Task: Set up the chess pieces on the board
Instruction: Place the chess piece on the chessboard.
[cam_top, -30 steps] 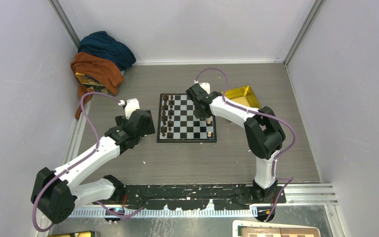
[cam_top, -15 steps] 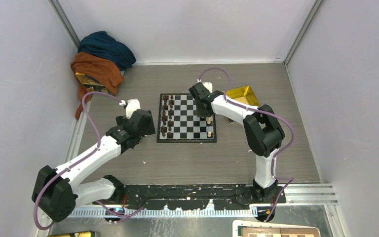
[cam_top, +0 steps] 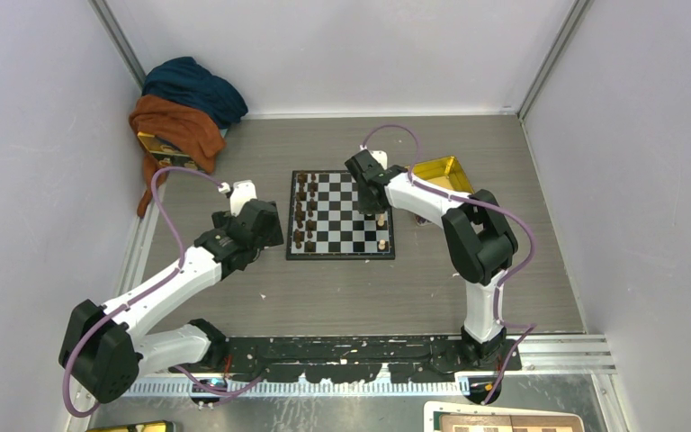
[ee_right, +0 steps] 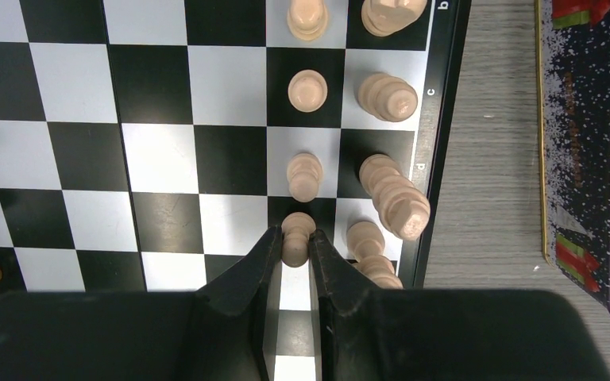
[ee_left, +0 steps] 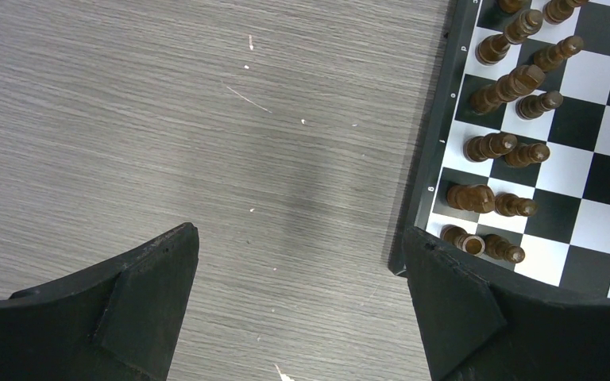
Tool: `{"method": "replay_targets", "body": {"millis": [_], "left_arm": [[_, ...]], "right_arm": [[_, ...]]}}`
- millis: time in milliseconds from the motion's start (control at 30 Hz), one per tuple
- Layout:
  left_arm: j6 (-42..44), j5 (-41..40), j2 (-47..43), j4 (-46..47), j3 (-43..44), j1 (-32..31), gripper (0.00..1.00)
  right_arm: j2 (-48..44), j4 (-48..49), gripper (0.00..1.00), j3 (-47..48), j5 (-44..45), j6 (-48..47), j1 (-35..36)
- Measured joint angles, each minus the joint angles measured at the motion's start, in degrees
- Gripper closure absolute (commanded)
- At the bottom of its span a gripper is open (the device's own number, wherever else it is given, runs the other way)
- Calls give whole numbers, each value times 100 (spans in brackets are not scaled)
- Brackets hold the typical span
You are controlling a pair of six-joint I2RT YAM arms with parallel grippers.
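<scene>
The light-tan pawn [ee_right: 296,228] has its base above the dark square, free of neighbouring pieces, and would land upright, so it is time for my right gripper to open.
The board [cam_top: 342,225] lies mid-table. In the right wrist view my right gripper [ee_right: 295,242] is shut on a light-tan pawn [ee_right: 296,228], held over the board [ee_right: 167,159] near its right edge. Three more tan pawns [ee_right: 305,176] stand in line beyond it, with larger tan pieces [ee_right: 393,194] in the edge row beside them. From above, my right gripper [cam_top: 376,209] hangs over the board's right side. My left gripper [ee_left: 302,270] is open over bare table just left of the board [ee_left: 596,119], nothing between its fingers [ee_left: 151,294].
Dark brown pieces [ee_left: 508,87] fill the board's left two columns. A shiny yellow tray [cam_top: 441,171] sits right of the board; its dark speckled face [ee_right: 596,143] shows close by. Blue and orange cloths [cam_top: 184,103] are piled at the back left corner.
My right gripper has shifted slightly over the board's right side with the pawn still in it. The left arm has not moved.
</scene>
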Motion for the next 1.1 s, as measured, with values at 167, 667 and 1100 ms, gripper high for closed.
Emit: {"method": "replay_targets", "body": {"millis": [167, 667, 1100], "left_arm": [[0, 0, 2, 0, 0, -2, 0], [-2, 0, 24, 0, 0, -11, 0], [-24, 0, 24, -2, 0, -50, 0]], "right_arm": [[37, 9, 99, 0, -33, 0, -22], [72, 2, 78, 0, -101, -2, -48], [72, -39, 68, 2, -120, -44, -48]]}}
